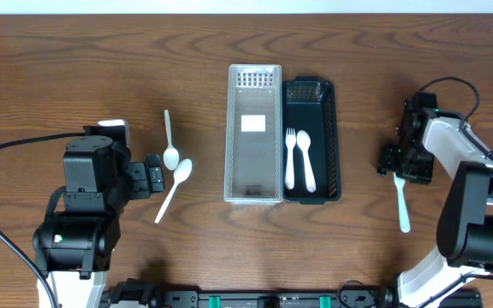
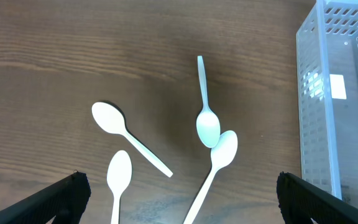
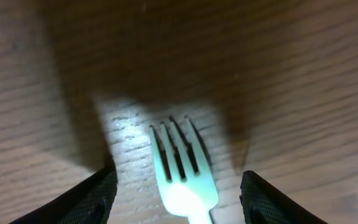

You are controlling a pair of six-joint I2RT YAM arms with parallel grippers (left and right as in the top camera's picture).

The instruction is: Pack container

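My right gripper's fingers nearly meet their shadows in the right wrist view, with the white fork's head level between them. It is now time to close and catch the fork.
A clear plastic basket and a black basket stand side by side at the table's middle. The black one holds a white fork and a white spoon. Several white spoons lie to the left, among them one touching another, and two more nearer the arm. My left gripper is open and empty above them. My right gripper is open, low over the table, with its fingers either side of a white fork's tines. The fork's handle sticks out toward the front.
The clear basket's wall stands at the right edge of the left wrist view. The clear basket holds only a white label. Both arm bases stand near the front edge.
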